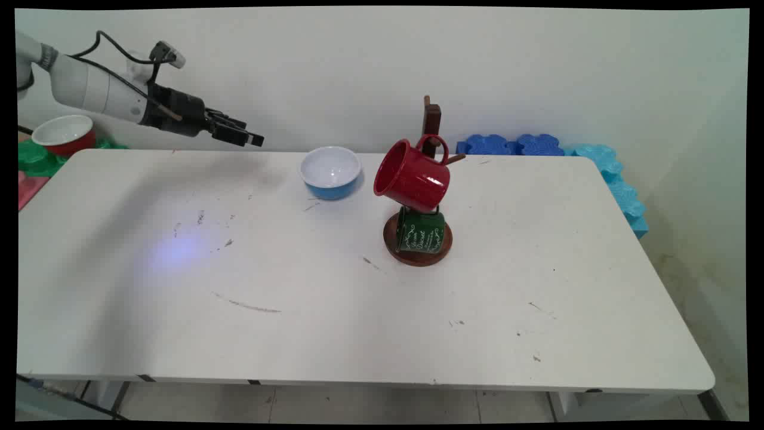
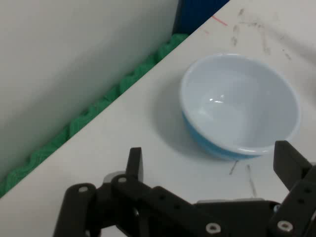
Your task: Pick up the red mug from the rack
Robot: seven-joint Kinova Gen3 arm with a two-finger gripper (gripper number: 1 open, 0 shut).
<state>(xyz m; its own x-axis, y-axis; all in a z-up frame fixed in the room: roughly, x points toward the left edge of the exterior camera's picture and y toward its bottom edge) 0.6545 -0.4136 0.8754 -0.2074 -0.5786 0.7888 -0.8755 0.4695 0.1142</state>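
Observation:
My gripper will next grab the red mug by its side at the mug's open rim, and then it will lift the mug off the wooden mug stand.
My black gripper hangs in the air over the table's far left, pointing right toward a blue bowl with a white inside. In the hand view the gripper is open and holds nothing, and the blue bowl lies just beyond its fingertips, empty and upright. Right of the bowl, a red mug hangs tilted on a wooden mug stand, and a green mug hangs below it over the stand's round base.
A red bowl sits on green foam off the table's far left corner. Blue foam blocks line the wall and the table's far right edge. The wall stands close behind the bowl.

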